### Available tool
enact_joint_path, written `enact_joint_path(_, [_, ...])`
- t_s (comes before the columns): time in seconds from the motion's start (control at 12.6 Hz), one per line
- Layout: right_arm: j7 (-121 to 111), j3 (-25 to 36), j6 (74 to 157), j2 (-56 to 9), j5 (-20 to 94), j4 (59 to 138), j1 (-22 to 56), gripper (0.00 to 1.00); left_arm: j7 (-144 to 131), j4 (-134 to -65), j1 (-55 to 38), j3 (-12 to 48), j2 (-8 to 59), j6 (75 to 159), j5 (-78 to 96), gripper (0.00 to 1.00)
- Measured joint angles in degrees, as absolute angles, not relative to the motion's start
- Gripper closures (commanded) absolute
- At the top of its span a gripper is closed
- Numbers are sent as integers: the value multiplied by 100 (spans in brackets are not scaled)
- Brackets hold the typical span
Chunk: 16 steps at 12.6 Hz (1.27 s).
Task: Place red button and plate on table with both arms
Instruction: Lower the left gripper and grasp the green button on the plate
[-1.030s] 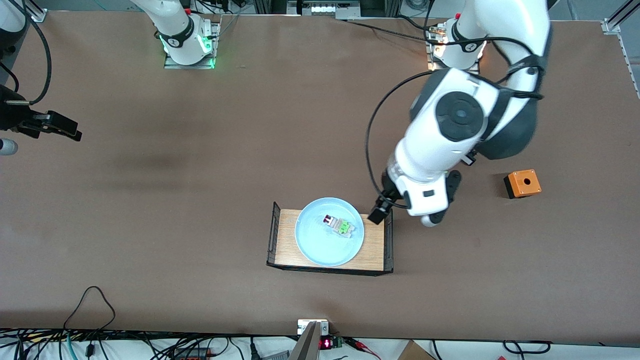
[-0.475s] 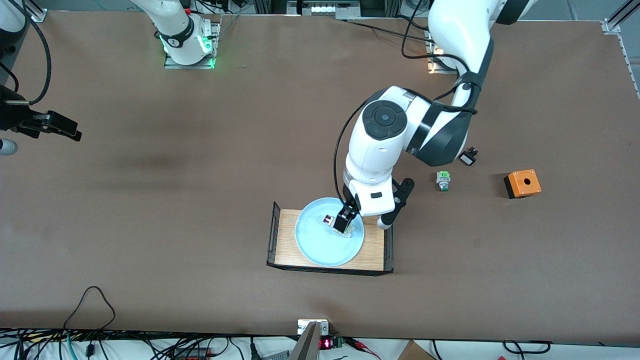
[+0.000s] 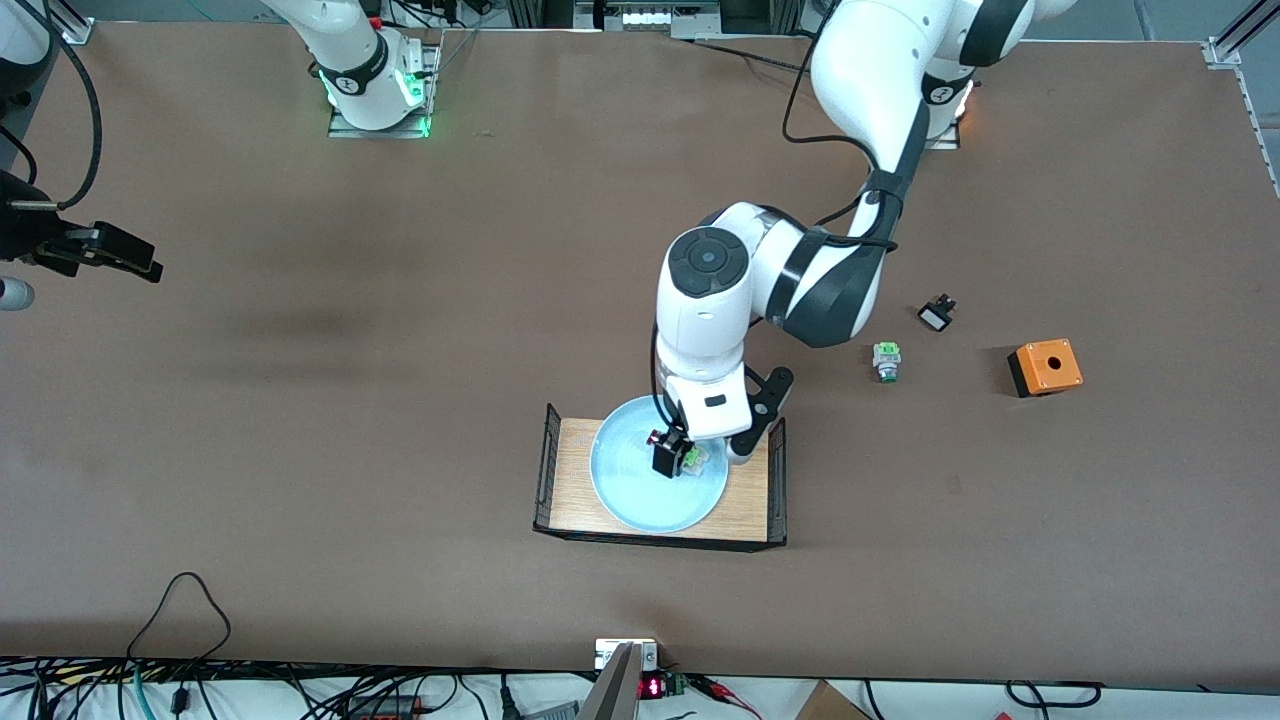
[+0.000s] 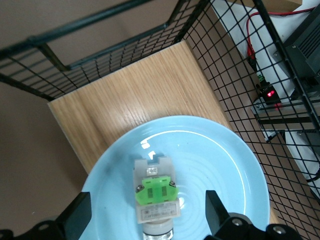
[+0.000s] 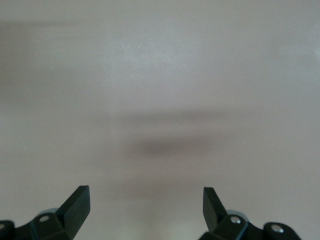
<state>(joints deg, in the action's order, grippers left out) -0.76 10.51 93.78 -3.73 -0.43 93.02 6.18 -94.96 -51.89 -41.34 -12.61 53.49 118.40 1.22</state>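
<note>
I need to grab the red button by its white housing (image 4: 158,210) beside the green block (image 4: 156,190) with my left gripper next. Then I can place the button on the tabletop.
The pale blue plate (image 3: 630,492) lies on a small wooden tray (image 3: 570,470) on the brown table (image 3: 400,300). The red button (image 3: 690,458) lies in the plate, its green block up and its red cap peeking out beside the fingers. My left gripper (image 3: 670,455) hangs open just over it. In the left wrist view the button (image 4: 155,195) lies between the spread fingers of the left gripper (image 4: 147,206), apart from both, on the plate (image 4: 225,160). My right gripper (image 3: 128,258) waits open over bare table at the right arm's end; the right wrist view shows the right gripper (image 5: 145,196) holding nothing.
The tray (image 4: 125,95) has black wire mesh ends. Toward the left arm's end lie a green-and-white piece (image 3: 886,360), a black-and-white piece (image 3: 936,316) and an orange box (image 3: 1045,366). Cables run along the table edge nearest the front camera.
My left arm has swung from beside the tray's end to over the plate and come down around the button, fingers still open. The right arm has not moved.
</note>
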Motion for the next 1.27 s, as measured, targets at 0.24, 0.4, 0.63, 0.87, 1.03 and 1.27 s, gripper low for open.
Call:
enact_joint_path(0.24, [-76,1052,9378,-373,-43,9302,617,0,-9539,-5079,-4140,-1324,5471,11954,122,0])
enact_joint_path(0.4, [-76,1052,9378,-373,-43,9302,617,0,-9540,-5066,-4149,-1343,5483,12049,122,0])
enact_joint_path(0.63, [-76,1052,9378,-373,-43,9302,617,0,-9548,-5065,-4215,-1405,5593,12191,122,10])
enact_joint_path(0.87, [-76,1052,9378,-373,-43,9302,616,0,-9558,-5058,-4252,-1428,5618,12211,122,78])
enact_joint_path(1.03, [-76,1052,9378,-373,-43,9302,616,0,-9558,-5056,-4254,-1438,5618,12212,122,97])
enact_joint_path(1.27, [-76,1052,9378,-373,-43,9302,616,0,-9558,-5034,-4266,-1496,5618,12216,122,100])
